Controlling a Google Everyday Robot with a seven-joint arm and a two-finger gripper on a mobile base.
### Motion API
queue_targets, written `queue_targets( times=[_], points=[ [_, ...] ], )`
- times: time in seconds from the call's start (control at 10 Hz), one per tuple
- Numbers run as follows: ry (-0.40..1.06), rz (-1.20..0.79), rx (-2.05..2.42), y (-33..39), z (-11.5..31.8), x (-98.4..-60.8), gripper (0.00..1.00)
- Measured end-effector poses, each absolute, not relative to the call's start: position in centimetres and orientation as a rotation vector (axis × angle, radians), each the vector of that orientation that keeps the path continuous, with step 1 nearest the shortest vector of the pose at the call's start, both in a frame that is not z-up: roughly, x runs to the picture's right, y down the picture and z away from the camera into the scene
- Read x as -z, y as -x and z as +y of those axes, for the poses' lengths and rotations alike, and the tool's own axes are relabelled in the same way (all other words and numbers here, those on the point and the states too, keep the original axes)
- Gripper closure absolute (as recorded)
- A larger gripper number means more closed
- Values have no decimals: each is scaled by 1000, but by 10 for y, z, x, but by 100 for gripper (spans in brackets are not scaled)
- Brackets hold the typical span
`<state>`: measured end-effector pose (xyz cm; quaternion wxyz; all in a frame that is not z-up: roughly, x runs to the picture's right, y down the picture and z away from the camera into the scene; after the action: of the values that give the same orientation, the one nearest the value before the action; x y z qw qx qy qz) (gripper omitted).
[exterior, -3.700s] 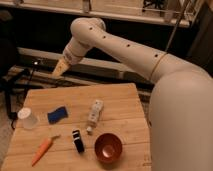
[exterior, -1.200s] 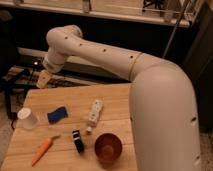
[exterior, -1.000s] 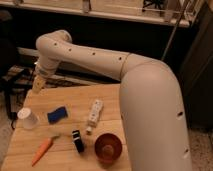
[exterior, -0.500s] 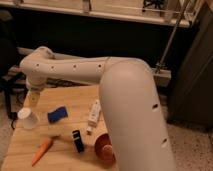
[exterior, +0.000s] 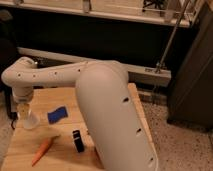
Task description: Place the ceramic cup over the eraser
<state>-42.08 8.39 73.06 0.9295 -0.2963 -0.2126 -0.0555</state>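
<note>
The gripper grabs the ceramic cup by its rim next, which leaves the cup's base free to set over the black eraser.
The ceramic cup is small and white and stands on the left side of the wooden table. My gripper hangs at the end of the long white arm, overlapping the cup's upper left rim in the picture, and it is open. Whether it touches the cup I cannot tell. The eraser, a black block with a white band, lies on the table to the right of the cup and nearer the front, close to the arm's bulky body.
A flat blue piece lies between the cup and the eraser. An orange carrot-like piece lies near the front left. The big white arm segment covers the table's right half. A dark wall and a rail run behind.
The arm has swung further left and down, bringing the gripper from above the table's far edge to where it overlaps the cup in the picture. Its body now hides the bowl and the white bottle.
</note>
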Motion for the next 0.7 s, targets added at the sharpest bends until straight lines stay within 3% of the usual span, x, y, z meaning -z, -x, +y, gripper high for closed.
queue_targets(
  times=[0.7],
  points=[
    [661, -392, 131, 433, 96, -775, 20]
  ],
)
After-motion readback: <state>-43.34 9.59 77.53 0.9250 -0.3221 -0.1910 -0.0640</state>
